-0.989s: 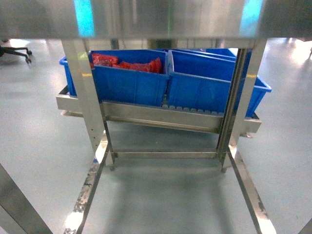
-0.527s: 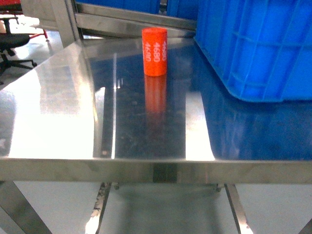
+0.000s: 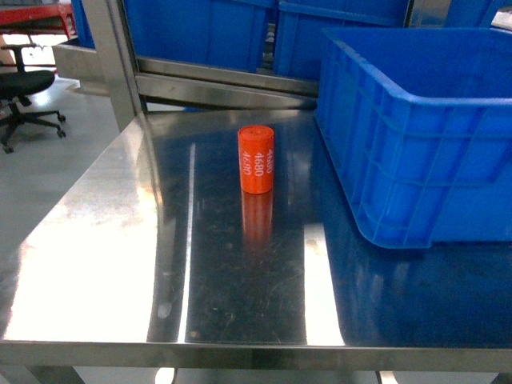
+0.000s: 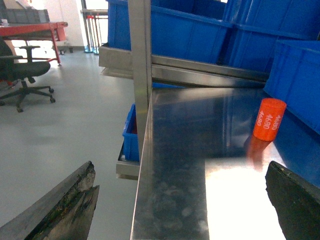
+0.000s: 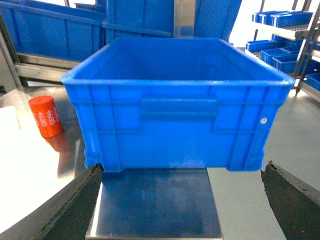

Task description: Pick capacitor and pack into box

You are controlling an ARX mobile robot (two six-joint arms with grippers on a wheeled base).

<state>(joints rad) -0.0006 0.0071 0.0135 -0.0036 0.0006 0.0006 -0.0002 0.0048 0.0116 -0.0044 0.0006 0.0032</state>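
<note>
The capacitor goes into the box next: my left gripper should grab its printed round body [image 3: 257, 164].
An orange cylinder printed 4680, the capacitor [image 3: 256, 160], stands upright on the steel table [image 3: 104, 248], just left of a big blue crate [image 3: 416, 136]. No arm shows in the head view. My left gripper [image 4: 182, 200] is open and empty at the table's near left edge, with the capacitor [image 4: 269, 120] ahead to its right. My right gripper [image 5: 182, 192] is open and empty too, facing the blue crate [image 5: 177, 105] from the front, the capacitor [image 5: 45, 116] far to its left. The box, the blue crate, is in view.
Behind the table, a steel rack [image 3: 224, 80] carries more blue crates [image 3: 200, 32], and its upright post [image 3: 108, 56] rises at the table's back left corner. An office chair [image 3: 28, 88] stands on the floor at left. Shelves of blue bins [image 5: 285, 30] sit far right.
The head view has risen from under the table to its top. The capacitor and blue crate now sit lower in the frame, with more of the crate's inside showing.
</note>
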